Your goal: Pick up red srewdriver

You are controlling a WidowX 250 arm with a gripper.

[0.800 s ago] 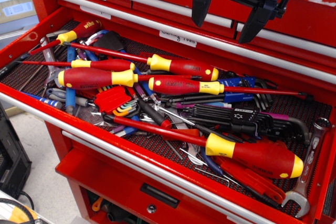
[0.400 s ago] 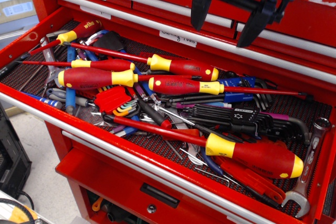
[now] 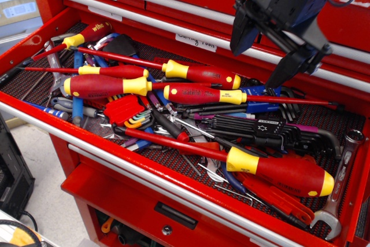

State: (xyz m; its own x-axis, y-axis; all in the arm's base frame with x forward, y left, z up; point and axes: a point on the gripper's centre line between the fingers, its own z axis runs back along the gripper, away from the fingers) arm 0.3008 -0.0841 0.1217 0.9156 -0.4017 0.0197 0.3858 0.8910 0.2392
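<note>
My gripper picks up the red screwdriver by its handle front (image 3: 267,169) next, beside the yellow collar (image 3: 242,161).
The red screwdriver (image 3: 289,174) lies at the front right of the open drawer (image 3: 173,186). It has a fat red handle, a yellow collar and a yellow butt cap. Its long red shaft runs left over other tools to about the drawer's middle. My gripper (image 3: 257,63) hangs open and empty above the back right of the drawer. It is tilted, with its black fingertips (image 3: 239,47) pointing down. It is well above and behind the screwdriver's handle and touches nothing.
Slimmer red-and-yellow screwdrivers (image 3: 199,74) lie across the middle and left. A small "wiha" screwdriver (image 3: 87,33) lies at the back left. Black hex key sets (image 3: 266,131) lie behind the handle and a wrench (image 3: 338,198) to its right. The closed drawers' rails (image 3: 191,33) run behind.
My gripper has moved right and down from the top of the view towards the drawer's back right and has tilted. The tools have not moved.
</note>
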